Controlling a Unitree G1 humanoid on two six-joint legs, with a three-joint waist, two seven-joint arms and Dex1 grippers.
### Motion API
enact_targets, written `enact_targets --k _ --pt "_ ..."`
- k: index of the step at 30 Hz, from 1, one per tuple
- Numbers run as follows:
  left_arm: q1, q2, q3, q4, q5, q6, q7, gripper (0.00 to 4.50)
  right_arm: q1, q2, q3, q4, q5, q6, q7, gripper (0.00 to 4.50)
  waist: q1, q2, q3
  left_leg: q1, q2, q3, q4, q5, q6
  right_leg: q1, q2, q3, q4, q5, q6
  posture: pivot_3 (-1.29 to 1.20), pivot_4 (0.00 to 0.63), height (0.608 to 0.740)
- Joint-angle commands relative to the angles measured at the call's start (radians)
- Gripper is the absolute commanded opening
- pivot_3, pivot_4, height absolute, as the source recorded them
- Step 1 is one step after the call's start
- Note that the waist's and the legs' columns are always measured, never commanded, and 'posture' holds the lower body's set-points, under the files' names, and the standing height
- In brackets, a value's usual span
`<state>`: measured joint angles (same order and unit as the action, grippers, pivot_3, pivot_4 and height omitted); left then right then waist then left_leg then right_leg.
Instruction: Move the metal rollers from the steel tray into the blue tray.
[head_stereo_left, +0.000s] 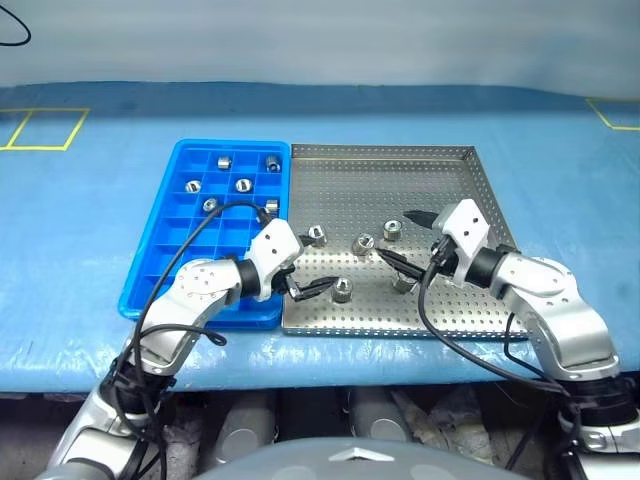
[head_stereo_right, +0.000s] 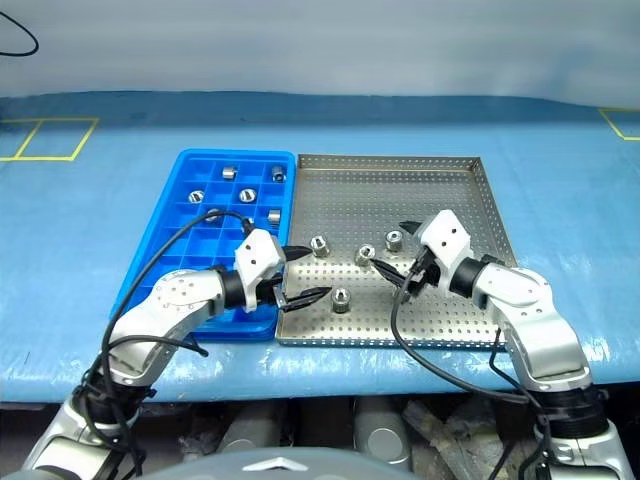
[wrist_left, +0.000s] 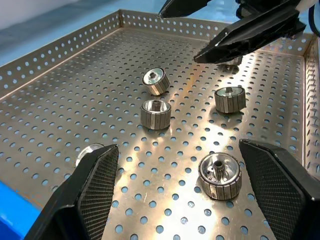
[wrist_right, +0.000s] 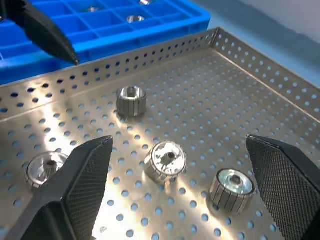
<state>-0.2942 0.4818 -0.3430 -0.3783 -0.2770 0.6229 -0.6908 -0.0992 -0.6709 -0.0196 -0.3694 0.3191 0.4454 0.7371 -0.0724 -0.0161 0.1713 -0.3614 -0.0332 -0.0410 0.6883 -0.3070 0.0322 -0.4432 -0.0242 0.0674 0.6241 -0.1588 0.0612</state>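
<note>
My left gripper has to grab the shiny roller by its ribbed outer band (head_stereo_left: 342, 294) next. Then it can move the roller into the blue tray (head_stereo_left: 165, 265).
The steel tray (head_stereo_left: 400, 180) lies at centre right with several metal rollers (head_stereo_left: 364, 243) loose in its near half. Against its left side is the blue tray (head_stereo_left: 165, 265), which has several rollers (head_stereo_left: 243, 185) in its far compartments. My left gripper (head_stereo_right: 303, 273) is open and low over the steel tray's near left corner, one fingertip close to a roller (head_stereo_right: 340, 298). The left wrist view shows that roller (wrist_left: 219, 175) lying between the spread fingers. My right gripper (head_stereo_right: 390, 246) is open over the tray's middle. Its fingers straddle two rollers (wrist_right: 165, 159) without touching them.
Both trays rest on a blue-covered table, with the steel tray's near rim (head_stereo_left: 400, 332) close to the table's front edge. Yellow tape squares (head_stereo_left: 45, 128) mark the far corners. A black cable (head_stereo_left: 200, 235) loops from my left wrist over the blue tray.
</note>
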Motion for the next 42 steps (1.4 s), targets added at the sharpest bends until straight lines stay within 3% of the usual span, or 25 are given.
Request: enact_targets --k 1,8,21,24,29,33,36,42 --pt "-0.049 -0.008 -0.054 0.029 0.03 0.003 -0.034 4.19 0.025 -0.033 -0.029 -0.083 0.012 0.002 0.019 4.48 -0.007 0.0 0.0 0.0 0.0 0.001 0.0 0.0 0.0 0.0 0.0 0.0 0.0 0.0 0.0 -0.17 0.15 0.74" --pt "-0.117 0.013 -0.153 0.114 0.129 -0.003 -0.072 4.19 0.083 -0.069 -0.027 -0.18 0.017 0.016 0.036 4.48 -0.028 0.0 0.0 0.0 0.001 0.003 0.003 0.0 0.0 0.0 0.002 0.002 0.001 0.0 0.002 -0.21 0.15 0.74" --pt "-0.156 -0.033 -0.211 0.216 0.216 -0.019 -0.107 4.19 0.081 -0.04 0.025 -0.178 0.002 0.016 0.024 4.48 -0.059 0.0 0.0 0.001 0.001 0.005 0.004 0.0 0.001 0.001 0.002 0.005 0.001 0.001 0.004 -0.21 0.15 0.74" --pt "-0.159 -0.041 -0.21 0.225 0.222 -0.024 -0.114 3.62 0.076 -0.045 0.036 -0.166 -0.011 0.012 0.026 4.5 -0.062 0.0 0.0 0.001 0.001 0.005 0.004 0.0 0.001 0.001 0.002 0.005 0.001 0.002 0.004 -0.21 0.15 0.74" --pt "-0.161 -0.042 -0.214 0.227 0.24 -0.023 -0.127 2.04 0.068 -0.04 0.047 -0.158 -0.016 0.01 0.031 4.5 -0.063 0.0 0.0 0.001 0.001 0.005 0.004 0.0 0.001 0.001 0.002 0.005 0.001 0.002 0.004 -0.21 0.15 0.74" --pt "-0.162 -0.03 -0.215 0.226 0.25 -0.028 -0.146 2.04 0.063 -0.061 0.066 -0.13 -0.033 0.013 0.059 4.5 -0.063 0.0 0.0 0.001 0.001 0.006 0.004 0.0 0.001 0.001 0.002 0.005 0.001 0.002 0.005 -0.2 0.15 0.74" --pt "-0.165 -0.024 -0.212 0.228 0.255 -0.033 -0.156 1.72 0.056 -0.089 0.094 -0.11 -0.072 0.013 0.075 4.5 -0.063 0.0 0.0 0.001 0.001 0.006 0.004 0.0 0.001 0.001 0.002 0.005 0.001 0.002 0.005 -0.2 0.15 0.74" --pt "-0.168 -0.021 -0.208 0.226 0.261 -0.04 -0.165 1.72 0.044 -0.09 0.115 -0.1 -0.083 0.005 0.09 4.5 -0.063 0.0 0.0 0.002 0.001 0.006 0.004 0.0 0.001 0.001 0.002 0.006 0.001 0.002 0.005 -0.2 0.15 0.74"
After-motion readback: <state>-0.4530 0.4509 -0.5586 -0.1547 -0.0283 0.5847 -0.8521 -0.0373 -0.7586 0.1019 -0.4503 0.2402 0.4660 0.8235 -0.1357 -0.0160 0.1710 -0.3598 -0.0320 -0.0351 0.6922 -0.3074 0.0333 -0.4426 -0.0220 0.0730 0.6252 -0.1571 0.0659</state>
